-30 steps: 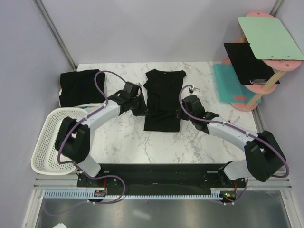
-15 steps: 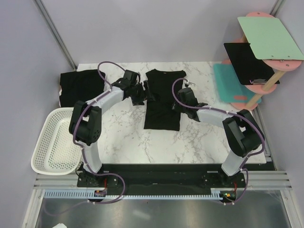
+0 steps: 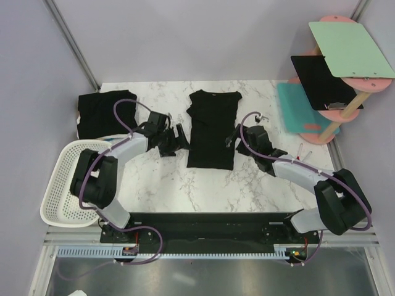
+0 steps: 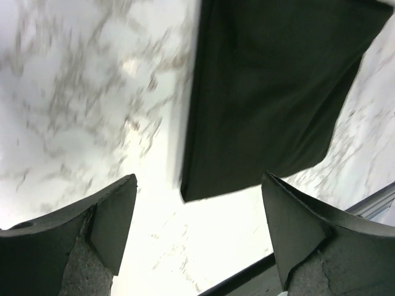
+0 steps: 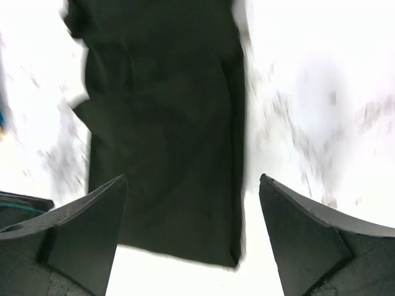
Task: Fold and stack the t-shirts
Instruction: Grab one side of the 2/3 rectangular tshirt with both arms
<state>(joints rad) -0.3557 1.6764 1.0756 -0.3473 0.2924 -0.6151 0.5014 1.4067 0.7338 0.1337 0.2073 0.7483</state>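
Note:
The middle black t-shirt's hem can fold over toward the collar once the left gripper grabs that t-shirt's near hem corner next.
A black t-shirt (image 3: 210,131) lies flat in the middle of the marble table, folded into a narrow strip with its collar at the far end. A second black t-shirt (image 3: 102,114) lies folded at the back left. My left gripper (image 3: 177,138) hovers open just left of the middle shirt; in the left wrist view the shirt's near corner (image 4: 271,92) sits ahead of the gripper (image 4: 199,185). My right gripper (image 3: 234,137) is open just right of the shirt. Its wrist view shows the shirt (image 5: 162,123) ahead of the gripper (image 5: 192,182), with nothing between the fingers.
A white mesh basket (image 3: 66,182) stands at the near left edge. At the back right a pink rack (image 3: 345,111) carries a green panel (image 3: 350,49), a black panel (image 3: 321,81) and a teal mat (image 3: 297,108). Bare marble lies in front of the shirt.
Both grippers went from shut to open, letting go of the middle shirt's side edges. Both now sit just outside the shirt, which lies still.

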